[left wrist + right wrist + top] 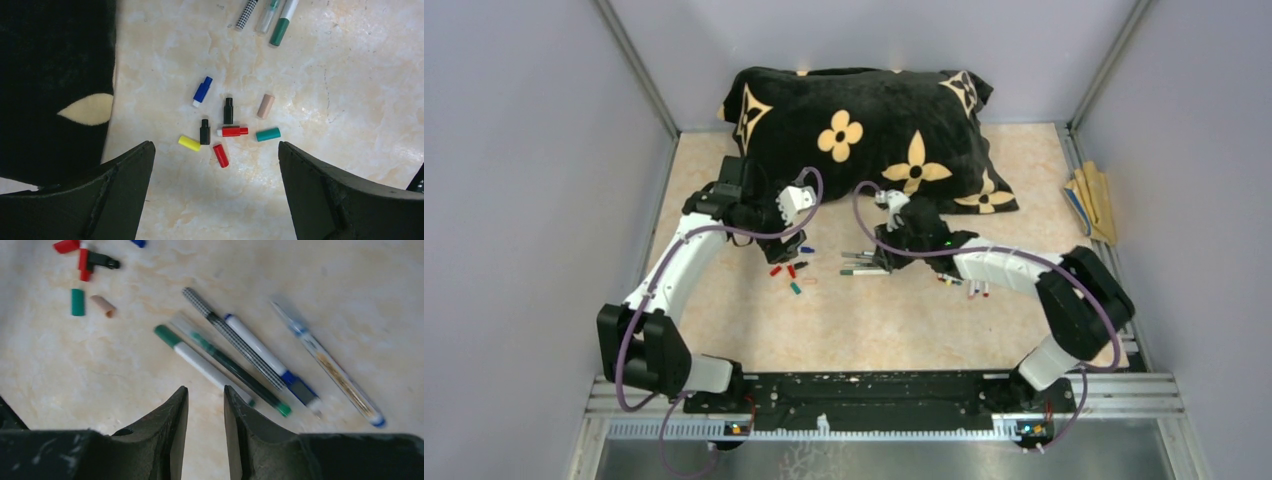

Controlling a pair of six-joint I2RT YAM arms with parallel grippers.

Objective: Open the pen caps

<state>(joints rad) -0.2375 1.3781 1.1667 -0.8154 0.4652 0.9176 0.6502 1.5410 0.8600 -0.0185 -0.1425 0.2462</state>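
Observation:
I need to grab the white pen by its white body with my right gripper next, so that the green cap is left for my left gripper to open.
Several pen caps lie loose in a cluster: blue, black, yellow, red, teal and beige. My left gripper hangs just above them, wide open, with nothing between its fingers. To the right of the cluster lie several pens. Among them are a white pen with a green cap, a checkered pen and a blue-ended pen. My right gripper hovers at their near ends, its jaws a narrow gap apart and empty.
A black pillow with tan flowers fills the back of the table and lies behind the caps. A few more pens lie under the right forearm. A folded tan cloth rests at the right edge.

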